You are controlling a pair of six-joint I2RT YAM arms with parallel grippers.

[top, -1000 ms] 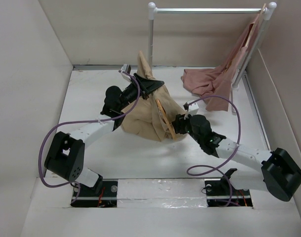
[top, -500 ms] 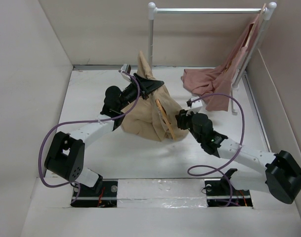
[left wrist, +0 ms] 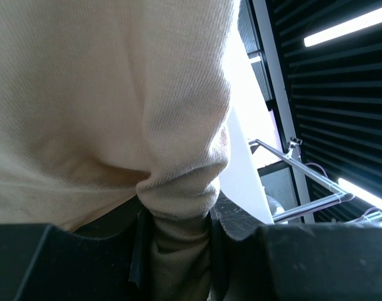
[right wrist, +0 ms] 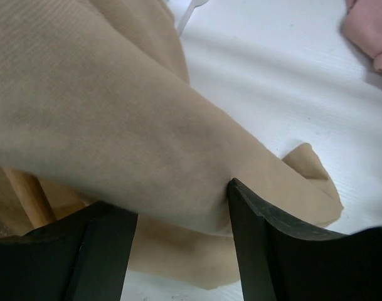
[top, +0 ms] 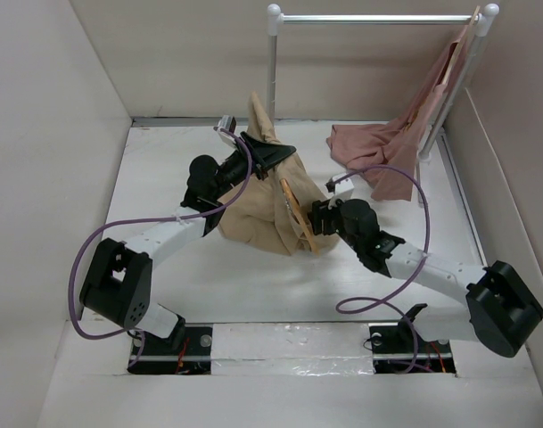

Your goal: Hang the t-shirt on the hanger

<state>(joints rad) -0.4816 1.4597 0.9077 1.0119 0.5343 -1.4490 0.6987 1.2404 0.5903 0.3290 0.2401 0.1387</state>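
Observation:
The fold of the t-shirt's lower edge lies between both fingers of my right gripper, so it is time to close now. Closing now would catch that edge.
The tan t-shirt (top: 267, 209) is bunched in the middle of the table, with one peak lifted up. My left gripper (top: 269, 154) is shut on that lifted cloth, and the left wrist view shows a fold of the t-shirt (left wrist: 115, 94) pinched at my left gripper (left wrist: 176, 226). The light wood hanger (top: 298, 214) shows as a thin strip inside the shirt's right side. My right gripper (top: 317, 217) is at that side. In the right wrist view it (right wrist: 172, 199) is open around a fold of the t-shirt (right wrist: 115, 113), and the right finger (right wrist: 266, 244) touches the cloth. A bit of the hanger (right wrist: 24, 194) shows at the left.
A silver rail (top: 378, 18) on white posts stands at the back right. A dusty-pink garment (top: 378, 156) hangs from its right end and lies on the table below. Beige walls close in the left, back and right. Purple cables loop beside both arms.
My right arm has moved left and a little farther in, so its open gripper now sits against the shirt's right side. The left arm and the lifted cloth have not moved.

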